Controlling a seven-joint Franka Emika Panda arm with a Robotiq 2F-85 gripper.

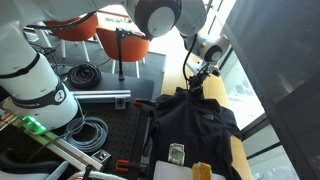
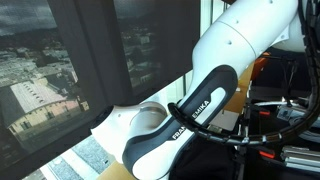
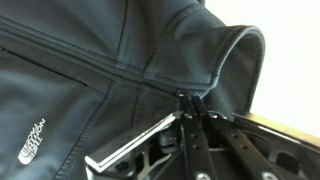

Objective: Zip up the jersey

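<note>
My gripper should open, as the zipper line is closed up to my fingers and the zipper pull would rest at the collar.
The dark navy jersey point(image 1: 195, 125) lies flat on a table, collar toward the far end. In the wrist view the jersey point(image 3: 90, 60) fills the frame, its zipper line closed and running diagonally up to the stand-up collar point(image 3: 235, 65). My gripper point(image 3: 195, 100) has its fingers pressed together on the zipper pull at the base of the collar. In an exterior view the gripper point(image 1: 197, 82) sits at the collar end of the jersey. In the exterior view by the window the arm point(image 2: 215, 100) hides the jersey.
A small greenish item point(image 1: 177, 153) and a yellow-brown item point(image 1: 202, 171) lie near the jersey's lower hem. Coiled black cables point(image 1: 85, 132) lie on the dark bench. Orange chairs point(image 1: 120, 42) stand behind. A window point(image 2: 50, 60) borders the table.
</note>
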